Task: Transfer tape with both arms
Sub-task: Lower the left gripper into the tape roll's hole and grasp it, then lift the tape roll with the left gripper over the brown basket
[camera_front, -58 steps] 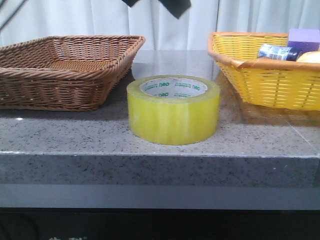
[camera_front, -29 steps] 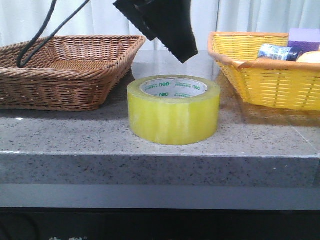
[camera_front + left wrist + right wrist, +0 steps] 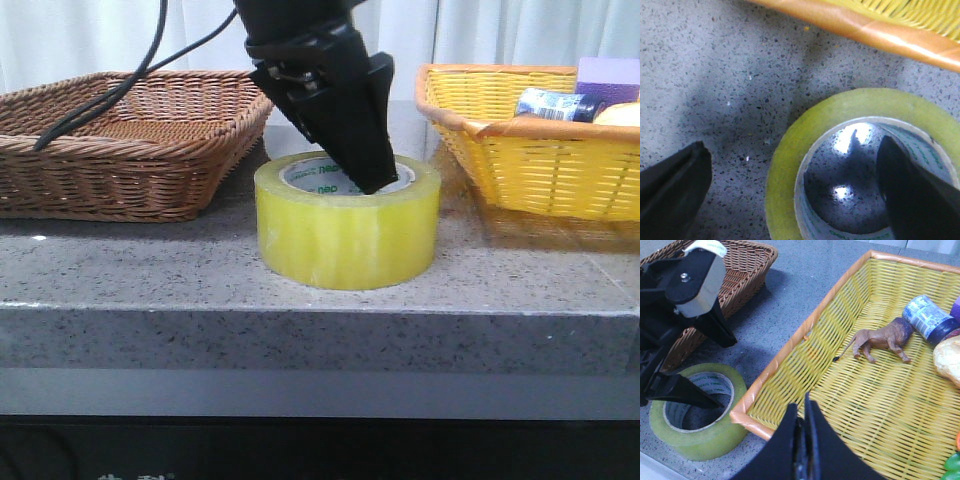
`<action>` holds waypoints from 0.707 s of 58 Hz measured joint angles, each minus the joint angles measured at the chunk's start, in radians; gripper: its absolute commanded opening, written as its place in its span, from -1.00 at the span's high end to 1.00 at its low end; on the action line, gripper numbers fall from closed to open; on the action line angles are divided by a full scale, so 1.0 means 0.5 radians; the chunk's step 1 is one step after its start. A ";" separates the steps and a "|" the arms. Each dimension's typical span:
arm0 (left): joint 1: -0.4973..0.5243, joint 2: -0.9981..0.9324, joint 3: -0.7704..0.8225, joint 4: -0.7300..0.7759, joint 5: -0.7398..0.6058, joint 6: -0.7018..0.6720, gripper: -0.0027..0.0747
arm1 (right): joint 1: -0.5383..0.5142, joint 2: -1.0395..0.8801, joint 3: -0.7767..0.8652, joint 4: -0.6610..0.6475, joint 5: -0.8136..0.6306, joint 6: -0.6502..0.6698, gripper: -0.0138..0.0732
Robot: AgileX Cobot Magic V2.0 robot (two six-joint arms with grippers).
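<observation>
My left gripper's fingers stand inside and outside the roll's side, and closing now would catch the roll, so my left gripper closes on the yellow roll's side (image 3: 345, 235) next.
The tape (image 3: 347, 235), a wide yellow roll with a white core printed "neo", lies flat on the grey stone table between two baskets. My left gripper (image 3: 370, 180) is open and low over it. In the left wrist view one dark finger (image 3: 912, 195) is inside the core and the other finger (image 3: 670, 190) is outside, with the roll's wall (image 3: 785, 175) between them and untouched. The right wrist view shows the tape (image 3: 705, 442) and my left gripper (image 3: 727, 374) astride it. My right gripper (image 3: 802, 412) is shut and empty above the yellow basket's near corner.
A brown wicker basket (image 3: 130, 140) stands left of the tape. A yellow basket (image 3: 540, 150) stands on the right, holding a toy lion (image 3: 882, 340), a blue can (image 3: 930, 317) and a purple box (image 3: 607, 80). A black cable (image 3: 110, 95) hangs over the brown basket.
My left gripper has come down from the top of the front view onto the tape, and one finger now sits inside the core. The tape has not moved.
</observation>
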 measured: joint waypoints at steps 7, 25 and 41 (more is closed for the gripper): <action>0.000 0.030 0.000 0.000 -0.003 0.001 -0.51 | 0.000 0.000 0.000 -0.003 0.000 0.000 0.84; 0.000 0.034 0.000 0.000 0.004 0.001 0.50 | 0.000 0.000 0.000 -0.003 0.000 0.000 0.84; 0.000 0.034 -0.069 0.013 0.086 0.009 0.54 | 0.000 0.000 0.000 -0.003 0.000 0.000 0.84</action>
